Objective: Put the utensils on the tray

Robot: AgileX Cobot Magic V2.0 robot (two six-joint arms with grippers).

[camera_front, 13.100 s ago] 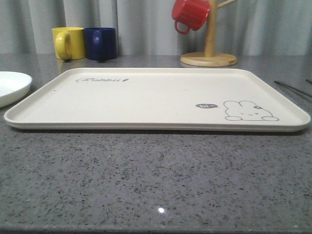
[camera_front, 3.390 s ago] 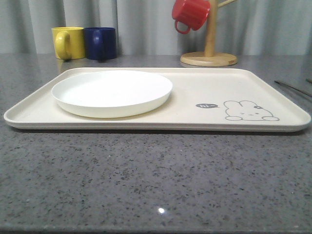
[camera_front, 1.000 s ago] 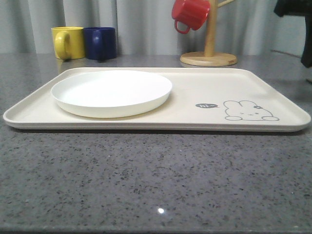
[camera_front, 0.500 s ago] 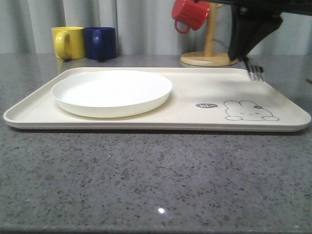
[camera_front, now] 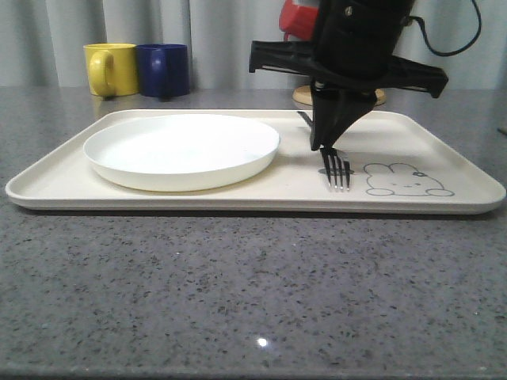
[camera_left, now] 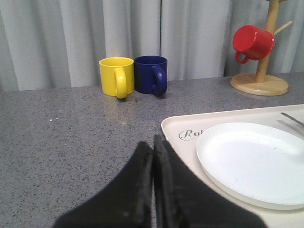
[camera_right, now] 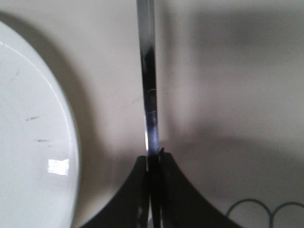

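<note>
My right gripper is holding the fork's handle over the cream tray beside the rabbit drawing (camera_front: pixel 404 180), so it should open now. The silver fork would lie flat.
The cream tray (camera_front: pixel 444 202) lies across the grey counter. My right gripper (camera_front: pixel 325 146) hangs low over the tray's right half, shut on the silver fork (camera_front: pixel 337 169). The fork's tines point toward the front edge, just left of the grey rabbit drawing (camera_front: pixel 404 180), very close to the tray surface. In the right wrist view the fork handle (camera_right: pixel 148 85) runs straight out from between the shut fingers of the right gripper (camera_right: pixel 154 164). My left gripper (camera_left: pixel 152 145) is shut and empty, above the counter beside the tray's left corner (camera_left: pixel 173 128).
A round white plate (camera_front: pixel 182 148) sits on the tray's left half. A yellow mug (camera_front: pixel 109 69) and a blue mug (camera_front: pixel 164 70) stand at the back left. A wooden mug tree (camera_front: pixel 339 93) with a red mug (camera_front: pixel 297 17) stands behind the right arm.
The right arm has come leftward and down with the fork, from above the tray's back right corner to low over the tray beside the rabbit drawing.
</note>
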